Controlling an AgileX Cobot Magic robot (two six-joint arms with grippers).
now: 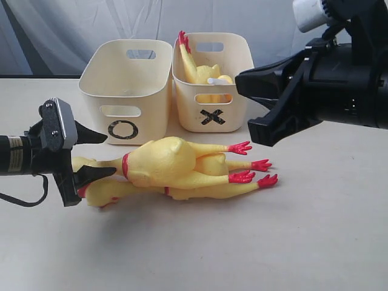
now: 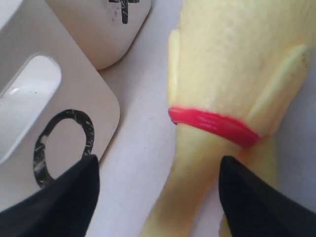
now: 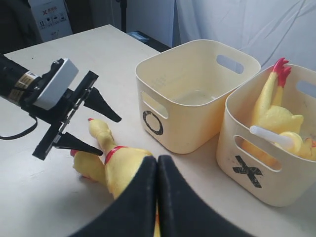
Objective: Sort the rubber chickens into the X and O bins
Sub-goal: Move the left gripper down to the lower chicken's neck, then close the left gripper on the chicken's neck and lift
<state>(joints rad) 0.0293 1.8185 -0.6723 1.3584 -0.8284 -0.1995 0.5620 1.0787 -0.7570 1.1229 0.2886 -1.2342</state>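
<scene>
My left gripper grabs the rubber chicken by its neck next, to sort it into the O bin.
Two yellow rubber chickens lie side by side in front of the bins, red feet to the right: the nearer-to-bins one and the front one. My left gripper is open and straddles the first chicken's neck just below its red neck band, fingers apart from it. Another chicken stands in the X bin, red feet up, with more yellow beside it. The O bin looks empty inside. My right gripper hangs shut and empty above the chickens' bodies, to the right of the X bin.
The two cream bins stand side by side at the back of the beige table. A white tube lies across the chicken in the X bin. A pale curtain hangs behind the table.
</scene>
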